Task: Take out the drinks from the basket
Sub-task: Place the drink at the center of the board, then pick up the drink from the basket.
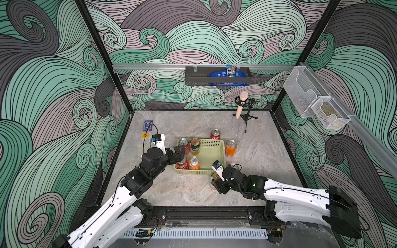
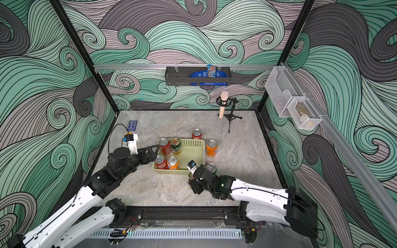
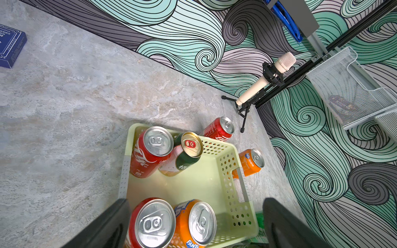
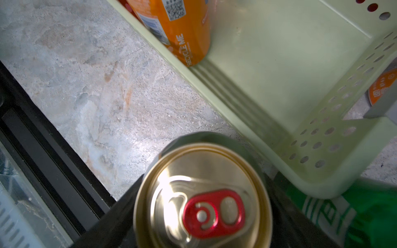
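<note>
The base of the gold-topped can touches the tabletop outside the basket, so the can would stay standing if let go, and my right gripper will open.
The pale yellow-green basket (image 1: 211, 154) (image 2: 192, 154) (image 3: 193, 184) holds several drinks: a red can (image 1: 184, 146) and a dark green-gold can (image 1: 195, 146) at its back, and a red can (image 3: 153, 223) beside an orange can (image 3: 198, 223) at its front left. My left gripper (image 1: 179, 155) (image 3: 195, 214) hangs open above those two front cans. Outside stand a red can (image 1: 215, 134), an orange can (image 1: 231, 148) and a bright green can (image 2: 210, 168) (image 4: 365, 214). My right gripper (image 1: 216, 182) (image 4: 202, 214) is shut on a gold-topped can (image 4: 202, 197) just off the basket's front right corner.
A microphone on a tripod (image 1: 242, 105) stands at the back right. A blue card box (image 1: 147, 125) lies at the back left. A black wall rack (image 1: 217, 76) and white mesh bins (image 1: 315, 105) hang on the walls. A black rail (image 1: 206, 212) borders the table's front.
</note>
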Controlling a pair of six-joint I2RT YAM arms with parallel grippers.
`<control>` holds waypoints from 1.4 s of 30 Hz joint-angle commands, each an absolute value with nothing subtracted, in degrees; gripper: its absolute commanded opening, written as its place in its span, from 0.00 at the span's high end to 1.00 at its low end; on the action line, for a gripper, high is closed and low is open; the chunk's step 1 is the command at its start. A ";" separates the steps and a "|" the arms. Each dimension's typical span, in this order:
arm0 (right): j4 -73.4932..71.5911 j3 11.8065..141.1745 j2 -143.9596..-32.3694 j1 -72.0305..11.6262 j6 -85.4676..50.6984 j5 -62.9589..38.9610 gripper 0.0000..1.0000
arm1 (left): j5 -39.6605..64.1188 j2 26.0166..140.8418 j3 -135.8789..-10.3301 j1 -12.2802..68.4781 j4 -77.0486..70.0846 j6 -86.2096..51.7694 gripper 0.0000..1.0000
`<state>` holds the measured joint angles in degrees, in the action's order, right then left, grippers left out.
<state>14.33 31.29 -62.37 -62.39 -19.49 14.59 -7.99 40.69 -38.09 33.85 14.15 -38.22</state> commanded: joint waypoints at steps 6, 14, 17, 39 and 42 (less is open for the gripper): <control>10.93 31.12 -61.55 -62.75 -21.22 16.78 0.16 | -9.12 39.14 -37.66 33.94 13.72 -37.18 0.01; 11.01 32.68 -56.30 -62.76 -22.04 16.55 0.10 | -10.42 39.01 -37.89 33.98 14.54 -37.57 0.01; 11.02 34.54 -53.15 -62.70 -22.99 18.09 0.07 | -11.68 39.11 -38.26 33.93 14.29 -37.11 0.01; 11.22 55.92 -69.32 -46.88 -24.50 6.46 0.04 | -0.29 57.38 -57.92 17.02 18.43 -26.02 0.01; 11.25 58.42 -73.13 -46.11 -24.50 5.88 0.05 | 3.43 59.83 -57.73 13.85 17.05 -24.68 0.01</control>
<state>11.70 56.18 -71.00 -46.81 -23.79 7.75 -2.48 58.33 -56.29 15.99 17.91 -27.57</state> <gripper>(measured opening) 0.954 0.987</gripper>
